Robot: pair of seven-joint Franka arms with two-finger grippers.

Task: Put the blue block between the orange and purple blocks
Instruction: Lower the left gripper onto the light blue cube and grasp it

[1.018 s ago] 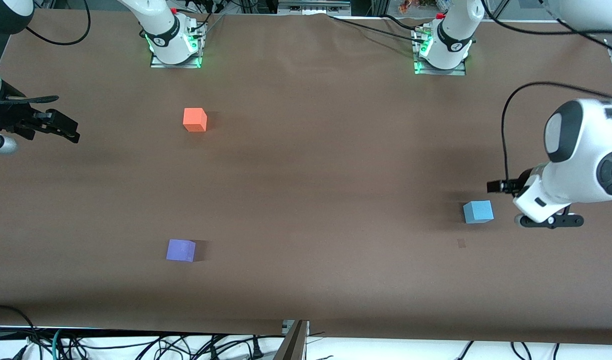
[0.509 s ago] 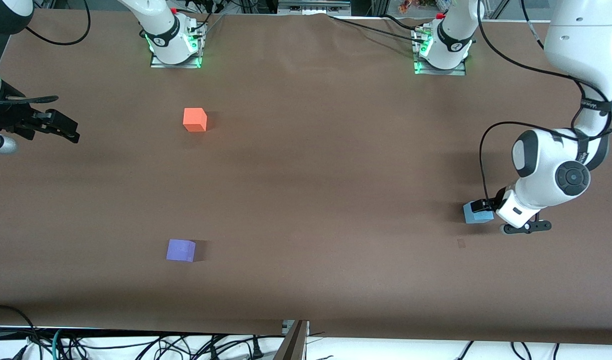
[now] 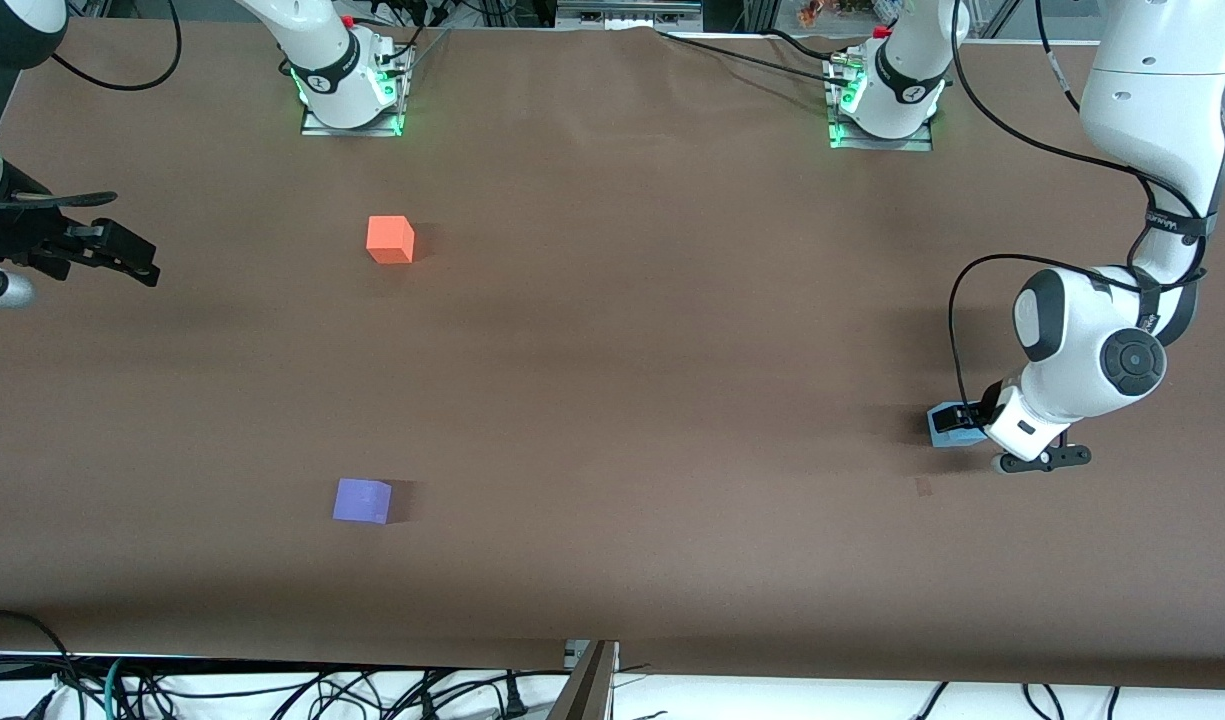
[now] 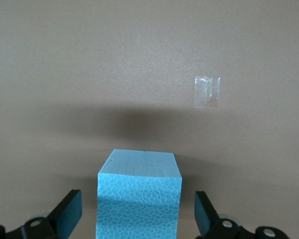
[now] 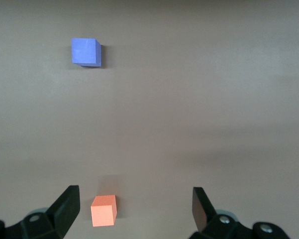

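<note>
The robot's left gripper needs to grab the blue block (image 3: 941, 432) by its two opposite sides next, so that it can put the block between the orange and purple blocks.
The blue block (image 3: 941, 432) sits on the table at the left arm's end, partly covered by my left gripper (image 3: 964, 418). In the left wrist view the block (image 4: 139, 199) stands between the open fingers (image 4: 68, 211), with a gap on each side. The orange block (image 3: 390, 239) lies toward the robots' bases. The purple block (image 3: 362, 500) lies nearer the front camera, in line with it. My right gripper (image 3: 122, 255) waits open and empty at the right arm's end. Its wrist view shows its open gripper (image 5: 134, 211), the orange block (image 5: 103, 210) and the purple block (image 5: 85, 52).
A small piece of clear tape (image 3: 923, 486) is stuck to the brown table (image 3: 622, 400) just nearer the front camera than the blue block; it also shows in the left wrist view (image 4: 207, 91). Cables hang below the table's front edge (image 3: 612, 665).
My left arm has come down and toward the blue block; its open fingers now stand either side of it. The blocks and the right arm have not moved.
</note>
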